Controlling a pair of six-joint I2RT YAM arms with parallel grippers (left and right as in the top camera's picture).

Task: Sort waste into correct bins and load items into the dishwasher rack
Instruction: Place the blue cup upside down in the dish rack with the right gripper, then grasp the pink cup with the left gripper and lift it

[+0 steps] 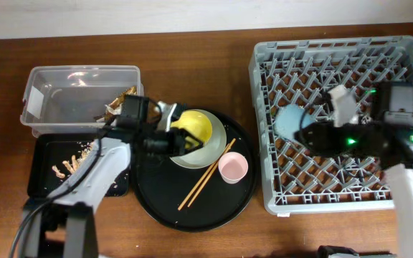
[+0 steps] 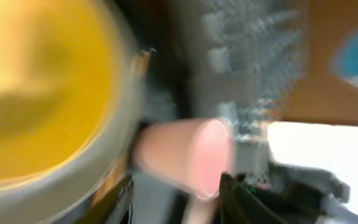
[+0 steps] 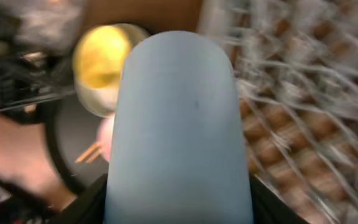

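The pink cup should be grabbed next by its open rim with my left gripper, so the cup's body stays free to hand over for racking.
My right gripper [image 1: 297, 130] is shut on the blue cup [image 1: 289, 120] and holds it over the left part of the grey dishwasher rack [image 1: 264, 72]; the cup fills the right wrist view [image 3: 179, 124]. My left gripper [image 1: 181, 141] is open over the front rim of the yellow bowl [image 1: 198, 127] that sits on the grey-green plate [image 1: 210, 154]. The left wrist view is blurred and shows the bowl [image 2: 36, 81] and the pink cup [image 2: 185, 152] ahead. The pink cup [image 1: 233, 167] and chopsticks [image 1: 208, 175] lie on the round tray. A crumpled gold-brown foil wrapper shows in the clear tub.
The round black tray [image 1: 156, 208] sits at the centre. The clear tub [image 1: 49, 86] at the back left holds brownish scraps [image 1: 120, 100]. The shallow black tray [image 1: 41, 154] in front of it holds beige food scraps [image 1: 67, 166].
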